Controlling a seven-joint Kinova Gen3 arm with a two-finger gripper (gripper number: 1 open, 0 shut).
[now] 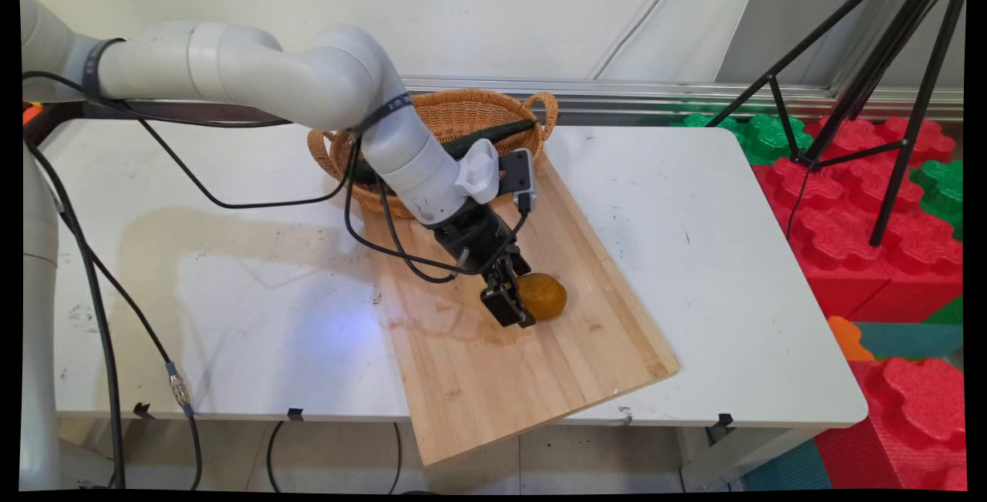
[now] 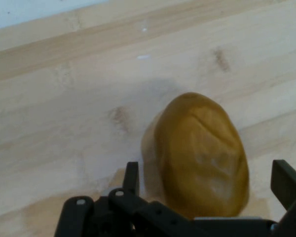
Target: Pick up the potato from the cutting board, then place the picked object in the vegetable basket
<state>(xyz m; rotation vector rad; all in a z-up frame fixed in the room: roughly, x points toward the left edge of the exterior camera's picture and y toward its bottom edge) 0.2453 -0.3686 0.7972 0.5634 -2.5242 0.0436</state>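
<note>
The potato (image 1: 546,295) needs to go from the cutting board into the wicker basket (image 1: 472,113), so my gripper should grab the potato by its plump sides next.
A brown potato (image 1: 546,295) (image 2: 200,153) lies on a wooden cutting board (image 1: 501,363) (image 2: 64,98) near the board's middle. My gripper (image 1: 523,303) (image 2: 208,178) is down at the board, open, with one finger on each side of the potato. In the hand view the left finger (image 2: 131,177) stands close to the potato's side. The right finger (image 2: 286,181) is a small gap away from it. The potato rests on the wood and its lower end is hidden behind the gripper's linkage.
A wicker basket (image 1: 478,105) stands at the board's far end, partly hidden by the arm, with a dark green long thing (image 1: 493,134) in it. The board overhangs the table's near edge (image 1: 231,413). A black tripod (image 1: 887,85) and foam blocks (image 1: 848,209) stand right of the table.
</note>
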